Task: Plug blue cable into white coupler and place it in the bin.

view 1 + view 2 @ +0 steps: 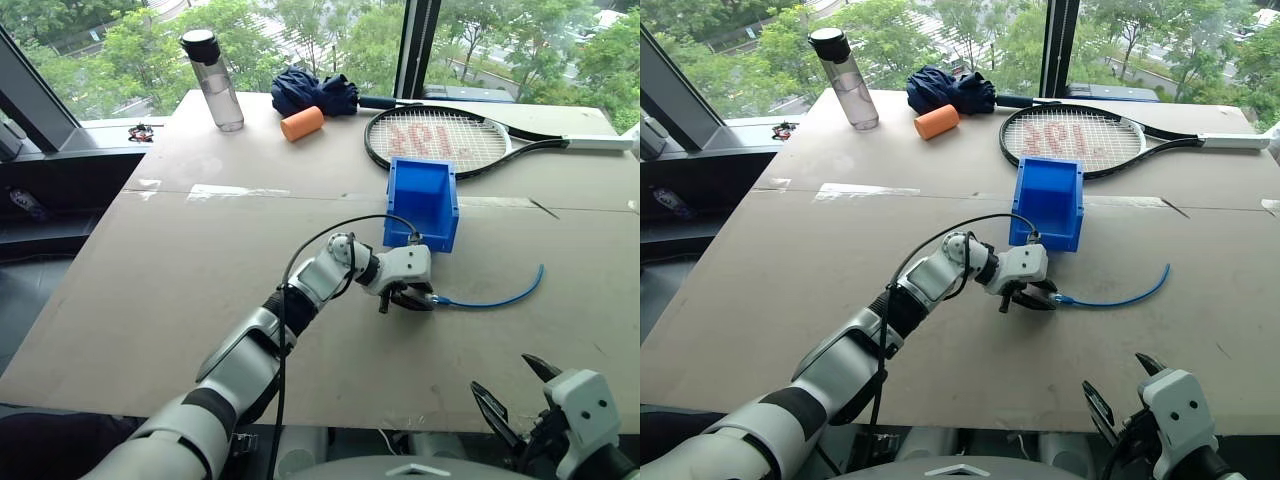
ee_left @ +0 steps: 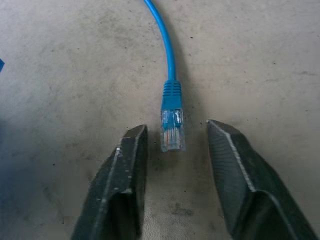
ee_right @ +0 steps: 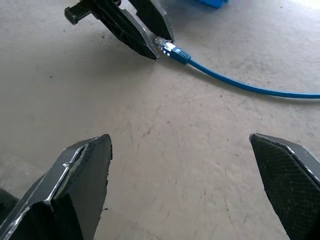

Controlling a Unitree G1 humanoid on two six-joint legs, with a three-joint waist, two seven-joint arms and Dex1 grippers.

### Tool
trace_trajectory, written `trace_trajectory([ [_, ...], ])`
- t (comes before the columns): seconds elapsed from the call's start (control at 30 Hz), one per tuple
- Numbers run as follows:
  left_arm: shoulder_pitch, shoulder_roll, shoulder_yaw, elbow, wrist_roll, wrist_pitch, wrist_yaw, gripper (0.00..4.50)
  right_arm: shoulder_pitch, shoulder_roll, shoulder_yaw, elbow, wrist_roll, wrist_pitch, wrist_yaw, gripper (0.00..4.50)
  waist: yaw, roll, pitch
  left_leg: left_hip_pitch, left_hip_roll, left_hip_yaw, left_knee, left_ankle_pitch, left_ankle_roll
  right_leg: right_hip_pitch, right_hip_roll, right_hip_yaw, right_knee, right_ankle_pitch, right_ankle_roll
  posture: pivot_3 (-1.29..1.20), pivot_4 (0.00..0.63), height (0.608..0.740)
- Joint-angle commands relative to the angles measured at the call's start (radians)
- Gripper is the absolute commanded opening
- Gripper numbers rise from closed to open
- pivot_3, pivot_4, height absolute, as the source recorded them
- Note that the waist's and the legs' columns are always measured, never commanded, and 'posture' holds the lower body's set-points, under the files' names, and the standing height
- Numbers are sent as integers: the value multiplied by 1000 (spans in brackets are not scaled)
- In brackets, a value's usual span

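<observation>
Next, my left gripper should grab the blue cable (image 1: 500, 297) by its plug end (image 1: 442, 300), with my left gripper's fingers on either side of the clear plug.
The blue cable (image 1: 500, 297) lies in a curve on the tabletop, just in front of the bin (image 1: 420, 232), which stands upright with nothing showing inside. Its clear plug (image 2: 172, 131) rests flat on the table between the two fingers of my left gripper (image 1: 415, 298). That gripper is low over the table and open, with a gap on each side of the plug. My right gripper (image 1: 503, 372) hovers near the table's front edge, wide open and holding nothing, a good way short of the cable. The white coupler is out of view.
A tennis racket (image 1: 440, 138) lies behind the bin. Farther back are a dark-blue folded umbrella (image 1: 312, 90), an orange cylinder (image 1: 302, 123) and a water bottle (image 1: 215, 80). The window is beyond the table's far edge.
</observation>
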Motion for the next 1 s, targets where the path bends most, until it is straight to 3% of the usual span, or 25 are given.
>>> trace_trajectory([
  [0.03,-1,-21,-4,20,10,-27,-45,78,-10,32,57,-35,-11,-6,-61,4500,1,0,0,0,0,0,0,0,0,0,0,0,0,0,0,0,150,740],
  [0.1,1,-18,28,5,-30,5,-89,24,-52,75,101,-29,27,27,-89,4500,1,0,0,-1,0,-1,0,0,0,0,0,-1,0,0,0,0,150,740],
  [0.3,1,41,176,-206,-289,409,-259,24,-189,195,151,-23,361,113,-118,4500,-4,-1,1,-4,3,-3,0,0,0,-3,0,-2,0,1,-1,0,150,740],
  [0.5,31,125,298,-420,-485,753,-230,24,-386,182,142,-19,679,197,-202,4500,-4,0,0,-3,3,-4,0,0,0,-3,0,-1,1,2,-3,0,150,740],
  [0.7,72,170,356,-547,-598,897,-176,24,-608,134,131,32,911,225,-324,4500,-4,0,0,-2,1,-4,0,0,0,-3,1,0,2,3,-4,0,150,740],
  [0.8,92,181,374,-589,-632,921,-147,0,-697,116,131,74,997,222,-366,3609,-5,0,0,-2,1,-4,0,0,0,-2,1,-1,2,3,-4,0,150,740],
  [1.0,108,190,401,-620,-685,946,-100,0,-762,71,126,109,1089,211,-386,714,-6,0,0,-1,1,-3,0,0,0,-2,1,-1,2,3,-4,0,150,740],
])
